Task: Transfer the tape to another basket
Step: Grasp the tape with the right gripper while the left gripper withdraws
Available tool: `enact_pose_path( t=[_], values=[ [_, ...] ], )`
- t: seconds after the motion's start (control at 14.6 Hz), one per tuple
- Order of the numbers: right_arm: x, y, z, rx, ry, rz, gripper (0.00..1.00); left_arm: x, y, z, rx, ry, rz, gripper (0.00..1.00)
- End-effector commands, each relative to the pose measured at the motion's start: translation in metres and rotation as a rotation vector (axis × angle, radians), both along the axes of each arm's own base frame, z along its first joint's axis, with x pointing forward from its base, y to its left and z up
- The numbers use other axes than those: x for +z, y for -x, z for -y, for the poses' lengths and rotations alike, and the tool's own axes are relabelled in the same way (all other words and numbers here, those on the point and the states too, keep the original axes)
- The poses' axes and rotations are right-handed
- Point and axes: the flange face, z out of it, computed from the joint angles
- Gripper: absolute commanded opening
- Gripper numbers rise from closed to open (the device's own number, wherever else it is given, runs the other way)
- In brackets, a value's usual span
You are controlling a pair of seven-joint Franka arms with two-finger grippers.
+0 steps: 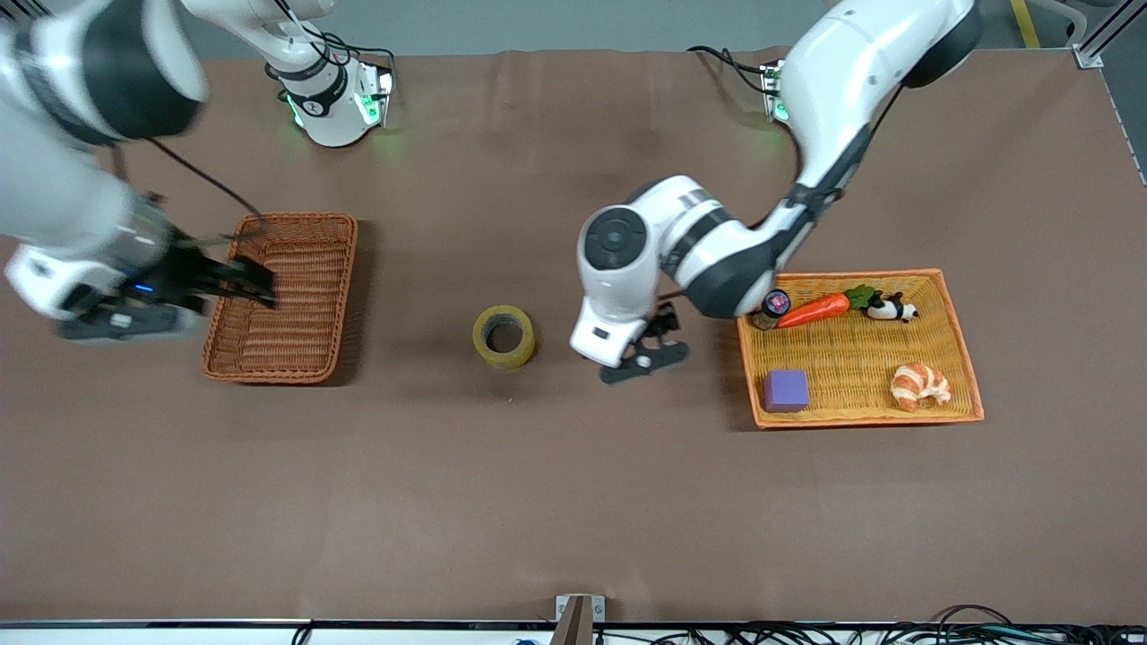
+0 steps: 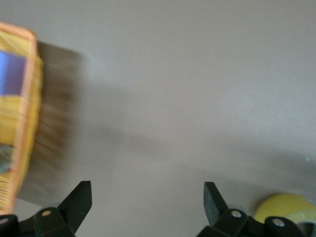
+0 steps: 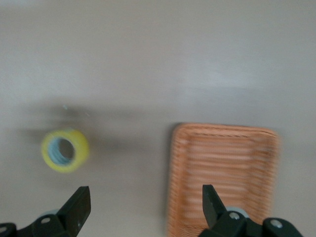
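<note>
The robot's right gripper should next grab the tape by its ring side point(image 1: 483, 331), so that the yellowish tape can be moved into the dark reddish-brown wicker basket point(image 1: 296, 336).
The yellowish tape point(image 1: 504, 336) lies flat on the brown table between the two baskets, in neither one. It also shows in the right wrist view point(image 3: 65, 150) and at the edge of the left wrist view point(image 2: 289, 211). The dark reddish-brown wicker basket point(image 1: 296, 336) sits toward the right arm's end and holds nothing; the right wrist view shows it too point(image 3: 222, 163). My right gripper point(image 1: 260, 285) is open and empty over that basket's edge point(image 3: 145, 202). My left gripper point(image 1: 647, 360) is open and empty, low over the bare table between the tape and the orange-yellow basket point(image 2: 147, 197).
The wide orange-yellow basket point(image 1: 851, 414) sits toward the left arm's end and holds a carrot point(image 1: 815, 309), a panda toy point(image 1: 890, 308), a croissant point(image 1: 919, 385), a purple block point(image 1: 786, 391) and a small bottle point(image 1: 772, 306). Its rim shows in the left wrist view point(image 2: 24, 128).
</note>
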Motion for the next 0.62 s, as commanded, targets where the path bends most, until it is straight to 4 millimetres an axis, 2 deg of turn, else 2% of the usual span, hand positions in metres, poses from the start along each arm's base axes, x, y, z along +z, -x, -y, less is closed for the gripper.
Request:
enact_pose_path(
  t=[0.0,0.14,0.27,0.41,0.55],
  values=[
    [-0.063,0.016,-0.079,-0.053,-0.024,-0.016,1.0,0.044,-0.007,-0.051,-0.037,0.019,-0.009,1.0],
    [-0.123,0.023,-0.138,-0.052,0.013,-0.033,1.0,0.075,-0.018,-0.093,-0.068,0.05,-0.013,1.0],
    [-0.172,0.034,-0.184,-0.044,0.04,-0.041,1.0,0.104,-0.013,-0.109,-0.132,0.063,-0.002,1.0],
    [-0.219,0.041,-0.206,-0.016,0.083,-0.035,1.0,0.126,-0.014,-0.138,-0.154,0.048,0.009,1.0],
    [-0.254,0.05,-0.224,0.022,0.109,-0.027,1.0,0.146,-0.009,-0.171,-0.214,0.058,0.001,1.0]
  ],
)
